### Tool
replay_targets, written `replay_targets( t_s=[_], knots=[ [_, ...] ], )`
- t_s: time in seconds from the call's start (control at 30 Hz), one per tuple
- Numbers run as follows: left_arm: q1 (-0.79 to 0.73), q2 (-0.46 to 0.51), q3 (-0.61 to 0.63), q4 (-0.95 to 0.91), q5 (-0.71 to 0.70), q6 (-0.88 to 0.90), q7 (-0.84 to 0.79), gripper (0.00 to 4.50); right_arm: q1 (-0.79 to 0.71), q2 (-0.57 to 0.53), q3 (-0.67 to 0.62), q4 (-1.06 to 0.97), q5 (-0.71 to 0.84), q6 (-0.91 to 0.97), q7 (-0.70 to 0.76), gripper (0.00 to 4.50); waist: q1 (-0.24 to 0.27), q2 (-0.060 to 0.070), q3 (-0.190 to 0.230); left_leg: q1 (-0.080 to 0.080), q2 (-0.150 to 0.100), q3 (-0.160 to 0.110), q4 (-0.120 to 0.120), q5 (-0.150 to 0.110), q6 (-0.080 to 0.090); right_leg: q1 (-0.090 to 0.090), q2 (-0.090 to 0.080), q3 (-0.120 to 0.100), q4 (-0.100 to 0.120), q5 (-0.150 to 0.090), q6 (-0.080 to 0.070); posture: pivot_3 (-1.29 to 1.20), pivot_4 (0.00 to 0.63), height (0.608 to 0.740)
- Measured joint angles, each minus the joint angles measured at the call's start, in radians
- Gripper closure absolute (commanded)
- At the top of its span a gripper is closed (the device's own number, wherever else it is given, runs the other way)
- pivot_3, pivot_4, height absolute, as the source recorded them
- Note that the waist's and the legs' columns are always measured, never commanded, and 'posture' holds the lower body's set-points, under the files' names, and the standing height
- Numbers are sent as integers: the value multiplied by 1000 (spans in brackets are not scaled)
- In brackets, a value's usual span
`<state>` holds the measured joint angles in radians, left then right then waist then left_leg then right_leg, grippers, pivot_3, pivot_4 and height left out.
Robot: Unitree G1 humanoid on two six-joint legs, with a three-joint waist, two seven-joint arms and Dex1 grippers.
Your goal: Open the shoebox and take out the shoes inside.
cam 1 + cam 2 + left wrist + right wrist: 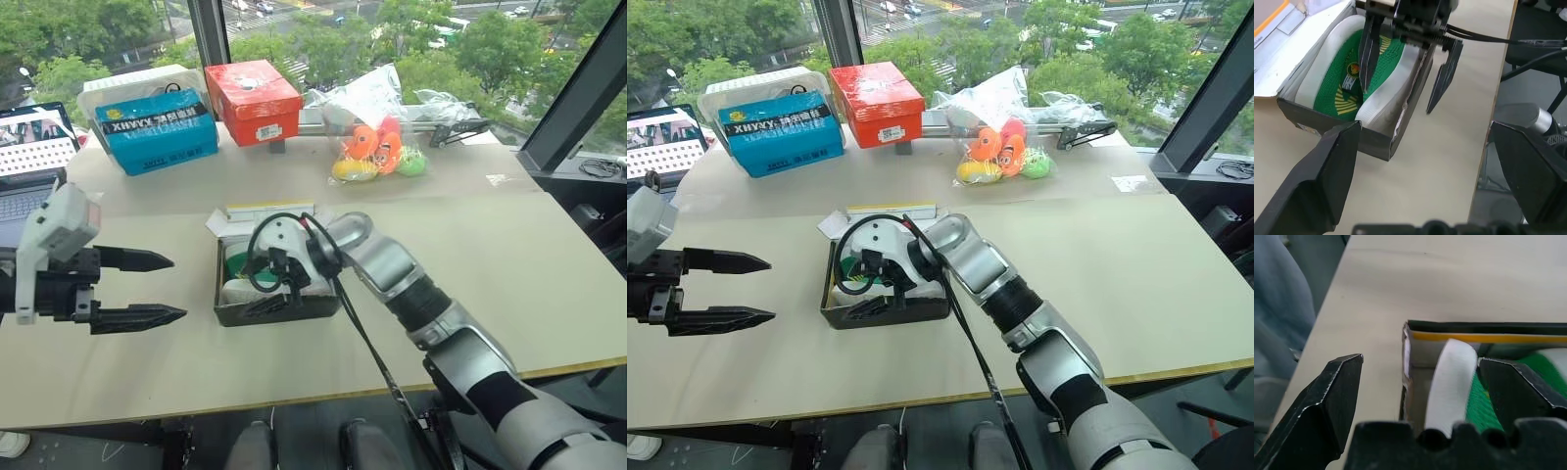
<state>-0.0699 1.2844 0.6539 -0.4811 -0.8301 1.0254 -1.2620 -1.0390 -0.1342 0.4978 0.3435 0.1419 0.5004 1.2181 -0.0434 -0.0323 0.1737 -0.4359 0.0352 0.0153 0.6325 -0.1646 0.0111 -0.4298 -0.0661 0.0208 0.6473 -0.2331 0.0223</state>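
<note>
The right gripper isn't ready to close on the shoe's white sole [1450, 382] yet: one finger is outside the shoebox's cardboard side [1406, 367], so it has to move about 3 cm across, farther over the shoebox, and about 2 cm down first.
The shoebox [235, 315] stands open at the table's middle, dark walls up and its lid [257, 213] folded back. The green shoes [1342, 83] with white soles lie inside it. My right gripper [1397, 100] hangs open over the box's near side. One of its fingers [1518, 391] is inside above a green shoe, the other [1327, 401] is outside the wall. A white sole [1449, 377] and the box wall stand between them, and neither is gripped. My left gripper [176, 287] hovers open and empty over the table, left of the box.
At the back of the table stand a blue box [157, 129], a red-orange box [253, 101] and a clear bag of coloured toys [377, 147]. A laptop [34, 147] sits at the far left. The table's front edge runs well in front of the shoebox.
</note>
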Motion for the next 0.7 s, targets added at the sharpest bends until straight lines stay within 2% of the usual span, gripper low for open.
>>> replay_targets(
  t_s=[0.37,0.7],
  knots=[
    [68,-24,68,-54,-34,43,24,0,-99,58,-100,113,77,64,41,31,-1,0,0,1,1,0,0,-1,-3,0,0,0,0,0,0,0,150,740],
    [60,-24,69,-57,-51,45,54,0,-115,95,-112,305,6,-34,-25,31,-2,0,0,1,1,0,0,-1,-5,0,0,0,0,0,-1,0,150,740]
  ],
)
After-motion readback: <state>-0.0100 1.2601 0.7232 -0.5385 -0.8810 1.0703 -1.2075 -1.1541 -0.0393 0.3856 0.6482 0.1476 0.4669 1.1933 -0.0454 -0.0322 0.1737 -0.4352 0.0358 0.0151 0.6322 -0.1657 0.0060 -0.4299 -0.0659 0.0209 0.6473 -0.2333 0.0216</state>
